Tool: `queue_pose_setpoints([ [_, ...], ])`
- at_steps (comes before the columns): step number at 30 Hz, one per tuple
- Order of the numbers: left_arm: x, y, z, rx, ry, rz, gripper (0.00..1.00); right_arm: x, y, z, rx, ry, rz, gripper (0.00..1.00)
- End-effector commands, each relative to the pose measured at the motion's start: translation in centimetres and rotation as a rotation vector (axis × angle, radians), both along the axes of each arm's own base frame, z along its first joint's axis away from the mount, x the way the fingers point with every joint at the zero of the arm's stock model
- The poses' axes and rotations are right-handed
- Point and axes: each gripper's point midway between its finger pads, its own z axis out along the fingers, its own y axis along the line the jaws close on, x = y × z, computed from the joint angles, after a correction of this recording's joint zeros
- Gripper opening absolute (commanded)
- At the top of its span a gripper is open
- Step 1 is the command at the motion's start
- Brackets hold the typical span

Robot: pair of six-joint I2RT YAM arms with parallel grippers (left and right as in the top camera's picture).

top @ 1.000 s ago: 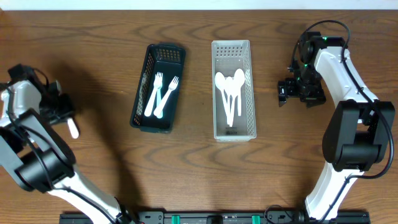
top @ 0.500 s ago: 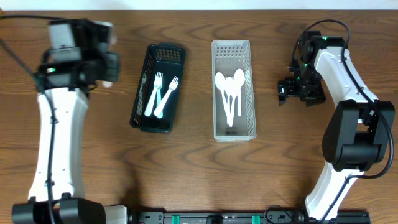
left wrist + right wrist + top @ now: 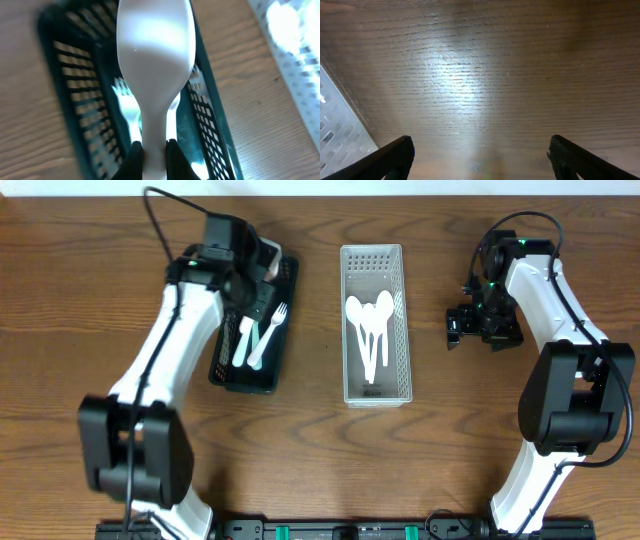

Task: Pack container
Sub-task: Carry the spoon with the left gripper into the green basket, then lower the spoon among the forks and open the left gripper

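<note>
The spoon stays in my left gripper for now, high above the forks, its bowl over the dark basket's far rim; released now, it would drop from too high. I should lower it about 10 cm and move about 1 cm back toward my base first, then open the gripper.
My left gripper point(image 3: 258, 272) is shut on a white plastic spoon point(image 3: 155, 50) and holds it above the far end of the dark mesh basket point(image 3: 244, 383). Two white forks point(image 3: 262, 332) lie in that basket; they also show under the spoon in the left wrist view point(image 3: 127, 102). The white mesh container point(image 3: 376, 397) to the right holds several white spoons point(image 3: 368, 325). My right gripper point(image 3: 456, 330) is open and empty over bare table, right of the white container; its fingers point(image 3: 480, 152) frame only wood.
The dark basket's wall point(image 3: 82, 90) and a blurred edge of the white container point(image 3: 295, 40) show in the left wrist view. A corner of the white container point(image 3: 337, 125) shows at the left of the right wrist view. The table is brown wood.
My left arm has swung from the table's far left edge rightward, carrying the spoon to above the dark basket. The right arm has not moved.
</note>
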Motion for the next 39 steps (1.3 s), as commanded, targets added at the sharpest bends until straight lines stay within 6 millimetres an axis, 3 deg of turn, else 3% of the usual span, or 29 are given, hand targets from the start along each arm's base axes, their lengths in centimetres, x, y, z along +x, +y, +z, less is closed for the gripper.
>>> queue_pose_setpoints([
  [1, 0.0, 0.0, -2.6, 0.014, 0.059, -0.006, 0.06, -0.1, 0.0, -0.2, 0.008, 0.009, 0.0, 0.89],
  [7, -0.9, 0.1, -6.7, 0.027, 0.175, 0.018, 0.06, -0.1, 0.0, -0.2, 0.008, 0.009, 0.0, 0.89],
  [13, -1.4, 0.2, -8.3, 0.028, 0.227, 0.046, 0.06, -0.1, 0.0, -0.2, 0.008, 0.009, 0.001, 0.9],
  [19, -1.7, 0.3, -8.3, 0.029, 0.241, 0.052, 0.08, -0.1, 0.0, -0.2, 0.008, 0.009, 0.0, 0.9],
  [21, -1.9, 0.3, -8.4, 0.03, 0.249, 0.056, 0.17, -0.1, 0.0, -0.2, 0.008, 0.009, 0.0, 0.9],
  [22, -2.0, 0.3, -8.4, 0.031, 0.254, 0.056, 0.27, -0.1, 0.0, -0.2, 0.008, 0.008, 0.0, 0.9],
  [31, -2.3, 0.4, -7.9, 0.024, 0.265, 0.087, 0.27, -0.1, 0.0, -0.2, 0.008, 0.008, 0.001, 0.9],
  [39, -2.7, -0.5, -4.5, -0.006, 0.216, 0.114, 0.26, 0.0, 0.0, -0.2, 0.008, 0.005, 0.0, 0.9],
])
